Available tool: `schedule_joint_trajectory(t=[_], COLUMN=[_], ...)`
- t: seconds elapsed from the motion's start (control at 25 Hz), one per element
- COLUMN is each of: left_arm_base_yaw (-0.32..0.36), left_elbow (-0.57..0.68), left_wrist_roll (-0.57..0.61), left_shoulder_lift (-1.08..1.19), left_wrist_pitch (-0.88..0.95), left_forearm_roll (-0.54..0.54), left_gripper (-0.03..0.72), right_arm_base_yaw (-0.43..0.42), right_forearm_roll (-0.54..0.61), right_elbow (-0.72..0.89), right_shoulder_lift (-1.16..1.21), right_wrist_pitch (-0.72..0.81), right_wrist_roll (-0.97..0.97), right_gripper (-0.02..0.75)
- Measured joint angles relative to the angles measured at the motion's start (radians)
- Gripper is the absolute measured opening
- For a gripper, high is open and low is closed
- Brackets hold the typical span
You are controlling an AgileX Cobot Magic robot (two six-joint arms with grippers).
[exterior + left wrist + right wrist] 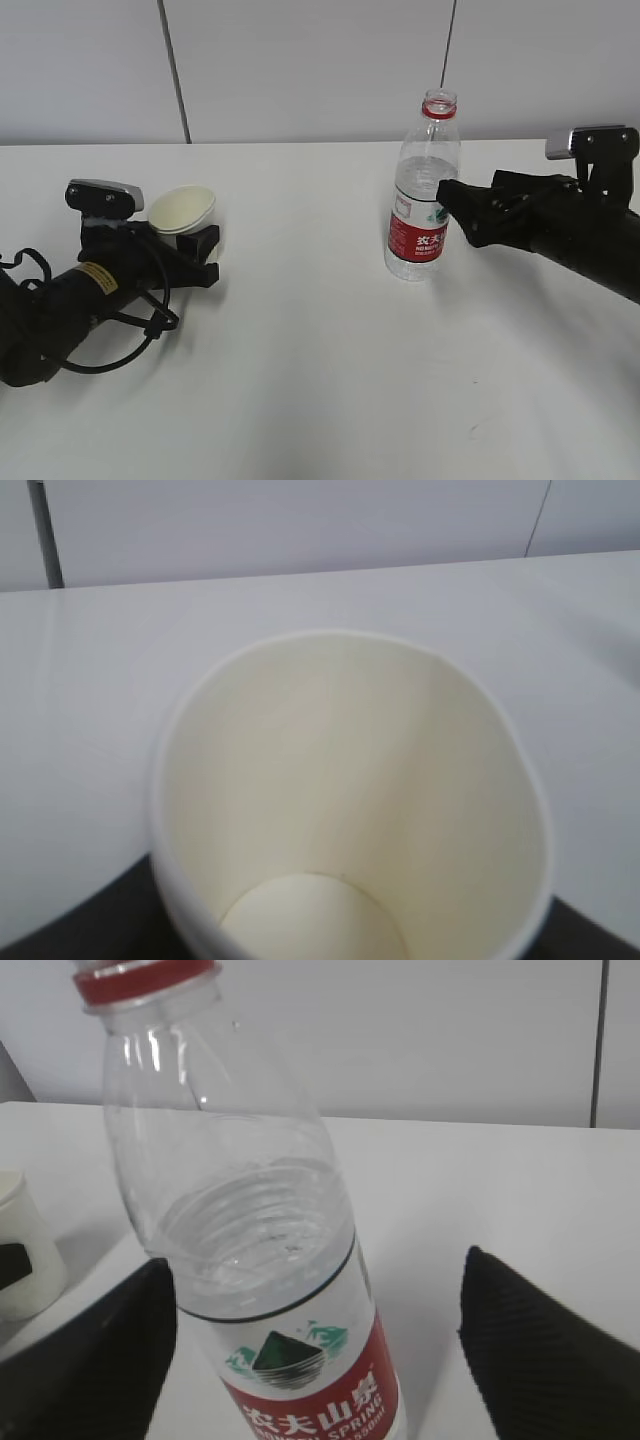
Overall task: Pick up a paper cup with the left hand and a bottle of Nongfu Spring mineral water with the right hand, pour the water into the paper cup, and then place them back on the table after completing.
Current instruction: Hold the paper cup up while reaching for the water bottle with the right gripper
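Next, my right gripper grabs the open bottle around its middle, over the upper part of the label (421,187), to pour. Water fills the lower part of the bottle.
A white paper cup (181,210) (350,800) sits in my left gripper (192,238), which is shut on its sides. Black fingers (60,920) show at the lower corners of the left wrist view, and the cup's inside looks dry. The Nongfu Spring bottle (424,190) (270,1260) stands upright on the white table (320,380). It has no cap, a red neck ring and a red label, and is partly full of clear water (260,1240). My right gripper (452,208) (317,1265) is open just short of the bottle.
A white panelled wall with dark seams (174,70) rises behind the table's far edge. Black cables (120,340) loop beside the left arm. The cup also shows at the left edge of the right wrist view (25,1250).
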Motion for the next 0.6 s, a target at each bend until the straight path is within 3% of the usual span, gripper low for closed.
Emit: schedule_joint_trajectory(t=[0.6], left_arm_base_yaw=[0.0], left_elbow=[-0.001], left_wrist_roll=[0.0], left_shoulder_lift=[0.0], left_wrist_pitch=[0.0], left_forearm_roll=[0.001], left_gripper=[0.405], right_arm_base_yaw=[0.0], right_forearm_roll=[-0.046], right_elbow=[-0.064], right_shoulder_lift=[0.111], right_wrist_pitch=[-0.111], right_wrist_roll=[0.017], right_gripper=[0.663])
